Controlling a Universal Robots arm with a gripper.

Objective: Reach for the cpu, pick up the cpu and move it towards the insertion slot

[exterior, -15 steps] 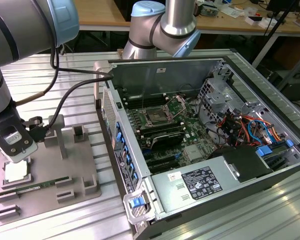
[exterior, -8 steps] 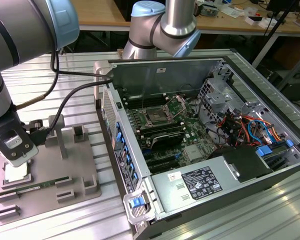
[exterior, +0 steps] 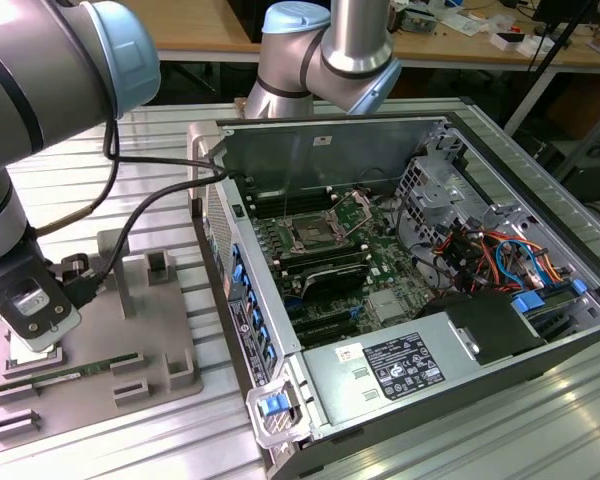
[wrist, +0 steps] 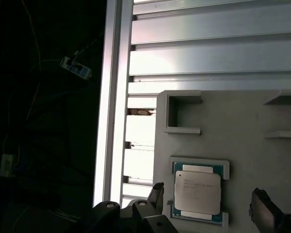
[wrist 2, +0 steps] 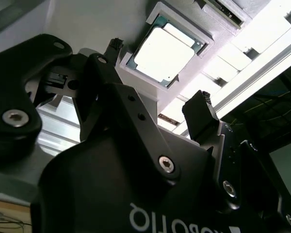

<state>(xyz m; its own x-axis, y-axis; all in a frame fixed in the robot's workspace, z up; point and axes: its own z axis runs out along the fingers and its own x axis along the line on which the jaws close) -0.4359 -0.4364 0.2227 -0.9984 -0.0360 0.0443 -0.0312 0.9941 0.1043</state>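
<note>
My open fingers stop above the CPU (wrist: 197,191), short of its greenish rim (wrist: 217,218), so it is too early to close on the CPU. My gripper moves down first, then closes.
The cpu (wrist: 197,191) is a flat square chip with a silvery top and a greenish rim. It lies in a pale square holder (wrist 2: 203,41) on the grey fixture plate (exterior: 160,340). In both wrist views my gripper (wrist 2: 157,77) (wrist: 208,199) hangs open over the cpu (wrist 2: 167,53), one dark fingertip (wrist 2: 114,46) on each side, with a gap to the chip. In the exterior view the gripper (exterior: 32,315) is low over the plate at the exterior view's left and covers the chip. The insertion slot (exterior: 310,237) is a metal-framed socket on the motherboard inside the open computer case.
A long green memory stick (exterior: 70,375) lies on the plate beside the gripper, among raised grey blocks (exterior: 158,268). The case wall (exterior: 235,290) stands between plate and motherboard. Cables (exterior: 130,215) trail from my arm. The ribbed aluminium table (wrist: 208,48) ends close to the plate.
</note>
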